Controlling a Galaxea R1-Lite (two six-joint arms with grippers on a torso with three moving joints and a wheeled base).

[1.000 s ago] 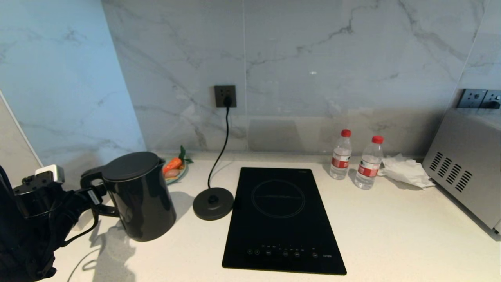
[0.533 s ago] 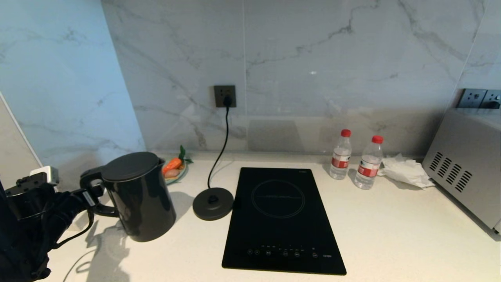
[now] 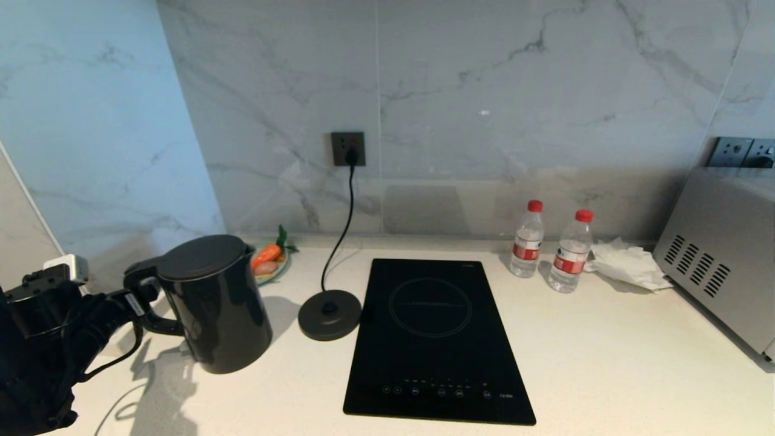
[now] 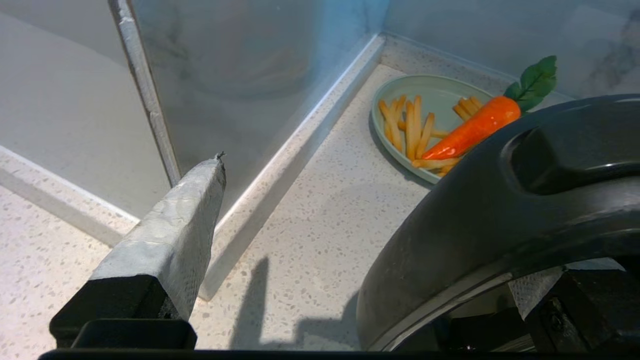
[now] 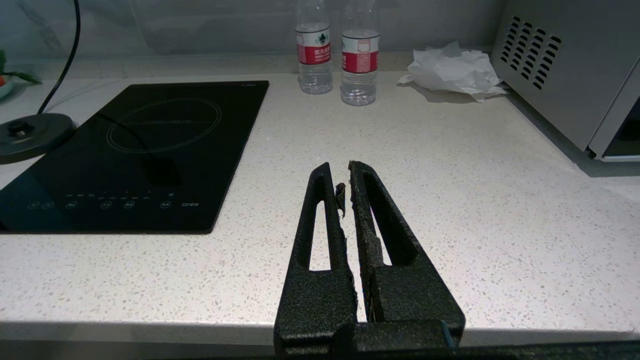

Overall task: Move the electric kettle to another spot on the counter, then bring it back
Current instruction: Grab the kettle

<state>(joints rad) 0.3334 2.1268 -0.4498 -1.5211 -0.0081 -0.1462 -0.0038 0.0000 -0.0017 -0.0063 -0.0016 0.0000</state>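
My left gripper's fingers surround the loop handle and should close.
The electric kettle (image 3: 218,303), glossy black with a flat lid, stands upright on the white speckled counter (image 3: 605,363) at the left, off its base. Its loop handle (image 3: 140,297) faces my left gripper (image 3: 134,301), which is open at the handle with its jaws wide apart. In the left wrist view one grey padded finger (image 4: 175,235) stands clear over the counter, and the handle (image 4: 500,210) fills the other side, hiding the second finger. My right gripper (image 5: 345,175) is shut and empty, parked before the counter's front edge.
The round corded base (image 3: 330,313) lies right of the kettle, beside the black hob (image 3: 433,339). A plate with a carrot and fries (image 4: 435,95) sits behind the kettle in the wall corner. Two water bottles (image 3: 548,245), crumpled tissue (image 3: 629,263) and a microwave (image 3: 720,254) stand at the right.
My left arm has drawn back a little to the left, away from the kettle's body. The kettle has stayed where it stood.
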